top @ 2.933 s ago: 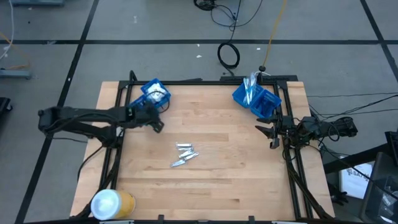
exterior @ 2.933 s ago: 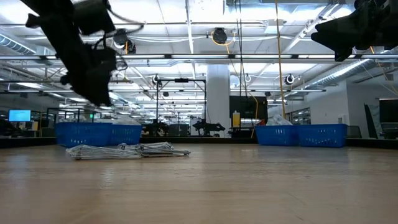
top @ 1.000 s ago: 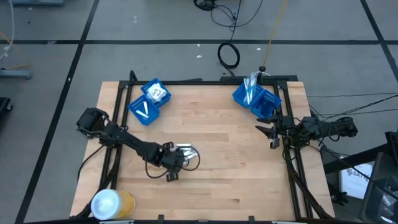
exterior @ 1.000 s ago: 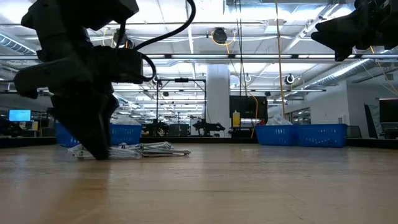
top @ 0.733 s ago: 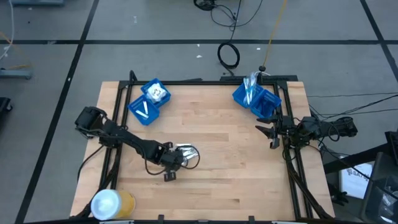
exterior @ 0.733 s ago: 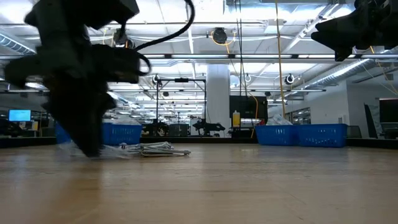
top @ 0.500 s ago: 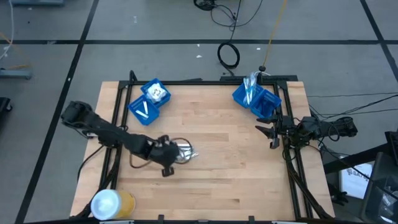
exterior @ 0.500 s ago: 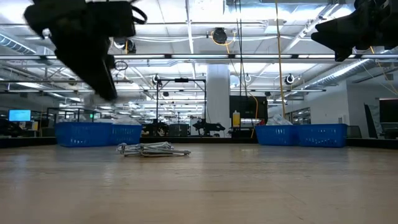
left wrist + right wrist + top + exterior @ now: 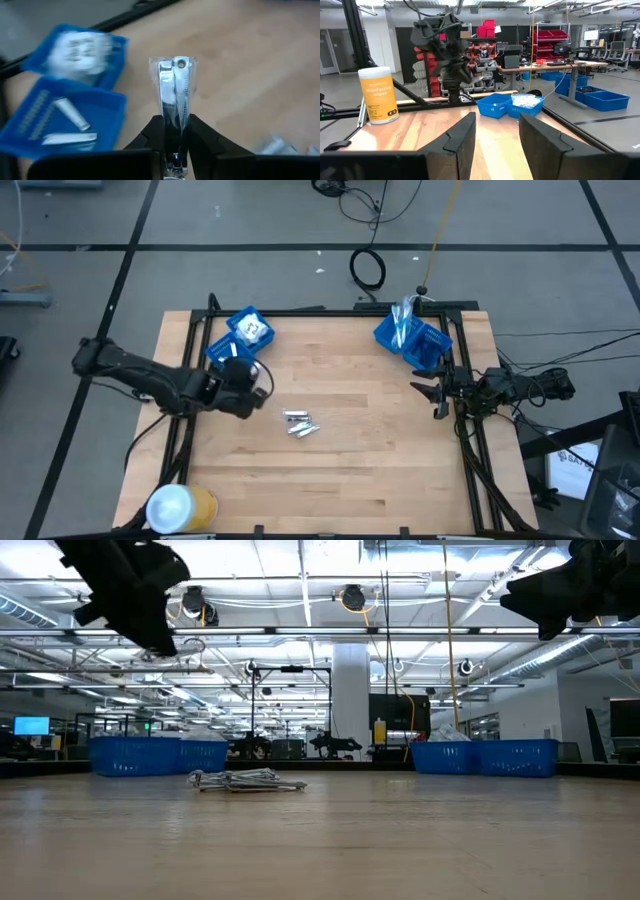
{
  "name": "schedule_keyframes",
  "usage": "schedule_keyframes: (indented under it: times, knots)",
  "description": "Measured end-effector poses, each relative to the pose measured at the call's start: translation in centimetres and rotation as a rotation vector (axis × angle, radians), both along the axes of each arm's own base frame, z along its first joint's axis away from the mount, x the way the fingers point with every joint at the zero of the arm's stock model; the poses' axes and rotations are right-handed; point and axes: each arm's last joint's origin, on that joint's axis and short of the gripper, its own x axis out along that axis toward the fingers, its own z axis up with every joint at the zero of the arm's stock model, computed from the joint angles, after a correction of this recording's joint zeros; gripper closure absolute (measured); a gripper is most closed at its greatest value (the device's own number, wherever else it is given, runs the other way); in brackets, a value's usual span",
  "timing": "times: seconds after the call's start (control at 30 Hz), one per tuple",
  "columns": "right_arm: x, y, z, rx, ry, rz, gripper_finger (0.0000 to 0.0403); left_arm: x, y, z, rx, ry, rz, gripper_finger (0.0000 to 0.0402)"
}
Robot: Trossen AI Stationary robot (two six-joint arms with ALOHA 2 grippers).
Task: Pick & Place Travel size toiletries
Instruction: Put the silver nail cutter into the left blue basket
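The left gripper should keep holding the toiletry and first move about 14 cm across, over the blue bin with the nail cutters in it, and about 10 cm down. It's too early to let go because the silver toiletry [image 9: 175, 87] is still hanging over bare wood.
My left gripper [image 9: 248, 380] hangs above the table near the left blue bins [image 9: 240, 340], shut on a narrow silver toiletry in clear wrap [image 9: 174, 85]. Several more silver travel size toiletries [image 9: 299, 423] lie flat in a small pile mid-table, also seen as a pile [image 9: 245, 779] in the low view. One left bin compartment [image 9: 60, 120] holds silver pieces, the other [image 9: 80, 50] white packets. My right gripper [image 9: 433, 395] waits open at the right edge, nothing between its fingers [image 9: 462, 135]. My left gripper pinches the silver toiletry's near end [image 9: 173, 117] between its two fingers. The fingers lie along the piece, which sticks straight out past the fingertips. It is lifted clear of the table, slanting downward with the fingers.
A second pair of blue bins [image 9: 412, 338] sits at the far right corner. A yellow-and-white canister [image 9: 180, 506] stands at the near left corner. A black frame [image 9: 200, 330] rims the table. Bare wood lies around the pile.
My left gripper has shut on one silver piece at the pile's left side, risen with it and swung toward the table's far left, to the left blue bins, rolling its wrist as it went. The piece is lifted clear; the rest of the pile stays on the table.
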Motion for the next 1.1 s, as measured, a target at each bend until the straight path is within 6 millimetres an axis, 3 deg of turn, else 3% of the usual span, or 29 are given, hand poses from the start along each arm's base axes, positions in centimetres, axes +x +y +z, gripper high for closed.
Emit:
schedule_keyframes:
  times: [0.13, 0.23, 0.53, 0.67, 0.8, 0.93, 1.1]
  knots:
    - [0.0, 0.0, 0.0, 0.0, 0.0, 0.0, 0.0264, -1.5, 1.7, -0.2, 0.02, 0.048, 0.207, 0.0342]
    - [0.0, 0.0, 0.0, -0.003, 0.001, -0.001, 0.0264, -2.3, 2.8, -0.6, 0.019, 0.09, 0.344, 0.0357]
    - [0.0, 0.0, -0.1, -0.005, 0.008, -0.001, 0.0264, -4.0, 6.1, -4.4, -0.013, 0.197, 0.554, 0.0357]
    - [0.0, 0.0, -0.1, -0.005, 0.009, -0.001, 0.0264, -4.4, 7.4, -6.6, -0.086, 0.209, 0.587, 0.0339]
    - [0.0, 0.0, -0.1, -0.002, 0.008, -0.001, 0.0264, -4.6, 8.4, -8.2, -0.106, 0.183, 0.59, 0.0349]
    - [0.0, 0.0, -0.1, -0.002, 0.009, -0.001, 0.0264, -4.6, 9.1, -8.8, -0.107, 0.181, 0.568, 0.0353]
    - [0.0, 0.0, -0.1, -0.003, 0.012, -0.001, 0.0264, -4.8, 9.7, -8.8, -0.099, 0.178, 0.606, 0.0313]
